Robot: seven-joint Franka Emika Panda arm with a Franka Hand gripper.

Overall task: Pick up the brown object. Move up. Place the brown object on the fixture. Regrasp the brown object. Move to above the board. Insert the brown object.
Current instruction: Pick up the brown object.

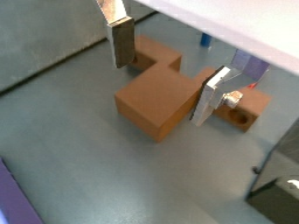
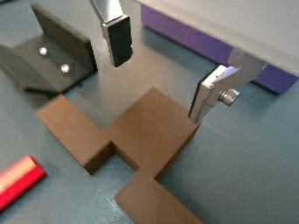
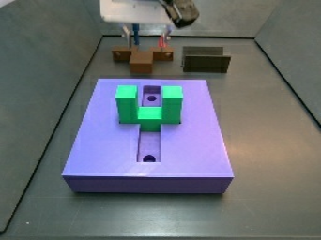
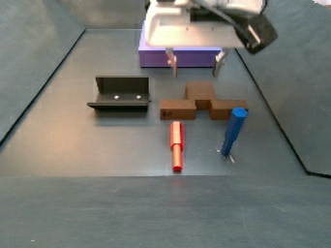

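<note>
I need to set the brown object on the dark fixture, so next my gripper should grab it by its thick middle block (image 1: pixel 159 98).
The brown object (image 1: pixel 158 103) is an orange-brown T-shaped piece lying flat on the grey floor, also seen in a side view (image 4: pixel 199 103). My gripper (image 1: pixel 163 70) hovers just above it, open, with one finger on each side of the piece's short stem and nothing held. In the wrist view facing the board, the gripper (image 2: pixel 163 70) stands open over the brown object (image 2: pixel 135 140). The fixture (image 2: pixel 52 57) is a dark walled holder beside the piece (image 4: pixel 120 94). The purple board (image 3: pixel 150 136) carries a green U-shaped block (image 3: pixel 148 103).
A red peg (image 4: pixel 177 145) lies and a blue peg (image 4: pixel 233 131) stands upright on the floor next to the brown object. Dark walls enclose the workspace. The board (image 4: pixel 181 53) sits right behind the gripper (image 4: pixel 195 63).
</note>
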